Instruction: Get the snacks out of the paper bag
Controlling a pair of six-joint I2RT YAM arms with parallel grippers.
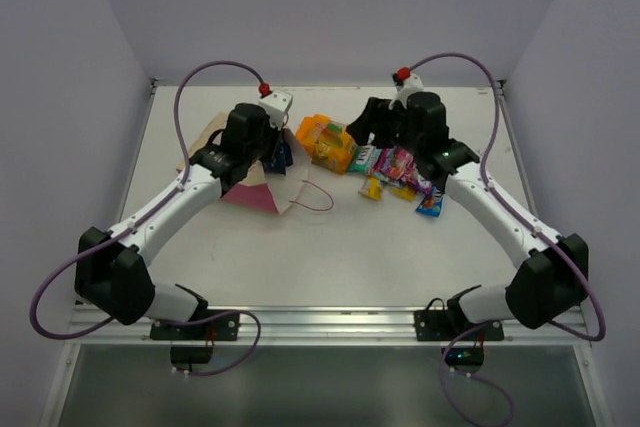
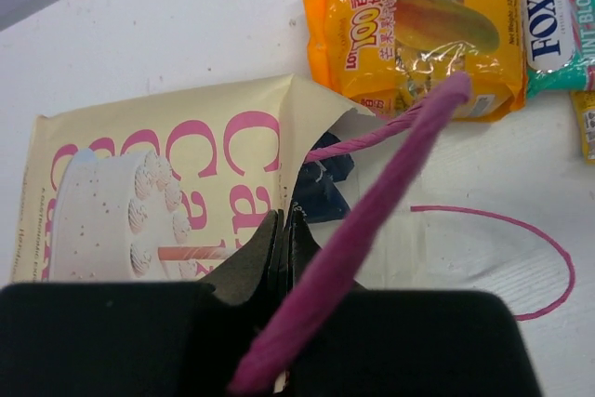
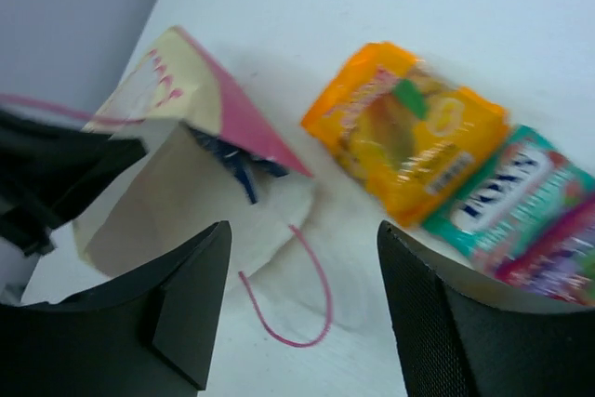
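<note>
My right gripper pinches the packet by its edge at the paper bag's opening next, to take the dark blue packet out of the paper bag (image 1: 262, 190).
The paper bag (image 1: 262, 190) lies on its side, mouth toward the snacks, its cream cake-print front (image 2: 158, 183) facing up. My left gripper (image 2: 284, 230) is shut on the bag's upper rim, and a purple cord handle (image 2: 390, 183) runs across its fingers. A dark blue packet (image 2: 321, 191) shows inside the mouth (image 3: 232, 163). An orange-yellow packet (image 1: 331, 143), a green one (image 3: 509, 194) and a purple one (image 1: 399, 165) lie outside to the right. My right gripper (image 3: 305, 230) hangs open and empty above the snacks.
Small yellow (image 1: 372, 188) and blue (image 1: 430, 203) packets lie on the near side of the pile. The bag's other cord handle (image 3: 296, 297) loops flat on the table in front of the mouth. Walls close the table on the left, right and back.
</note>
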